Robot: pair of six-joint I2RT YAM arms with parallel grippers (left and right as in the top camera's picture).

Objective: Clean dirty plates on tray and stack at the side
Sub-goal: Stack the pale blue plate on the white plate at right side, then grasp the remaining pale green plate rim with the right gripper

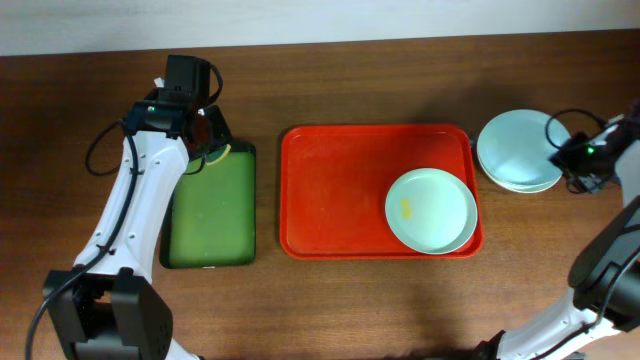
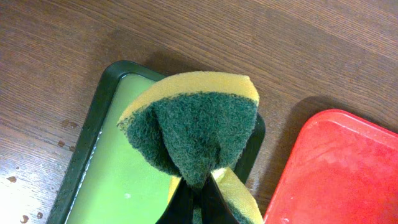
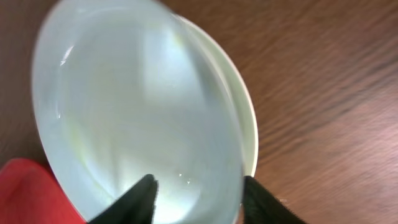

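Observation:
I should grab the pale mint plate with my right gripper by its rim on the side nearest the stack [image 1: 471,197], so its smeared side stays open for sponge cleaning and stacking.
The red tray [image 1: 330,190] lies mid-table. A pale mint plate [image 1: 440,215] with a yellow smear [image 1: 406,207] sits in its right front corner. A pale blue plate [image 1: 515,143] lies on a creamy white plate [image 1: 520,185] on the table right of the tray. In the right wrist view the blue plate [image 3: 137,106] fills the frame, with the white rim [image 3: 249,118] beneath it. My right gripper [image 3: 199,190] is open at the stack's right edge [image 1: 562,155], one finger over the blue plate, one outside its rim. My left gripper [image 2: 199,190] is shut on a folded green-and-yellow sponge [image 2: 199,124].
A smaller dark-rimmed green tray [image 1: 210,215] lies left of the red tray. The left gripper [image 1: 208,135] hangs over its far end. The left wrist view shows this tray's rim [image 2: 93,118], the red tray's corner [image 2: 336,168] and water drops on the wood [image 2: 12,179].

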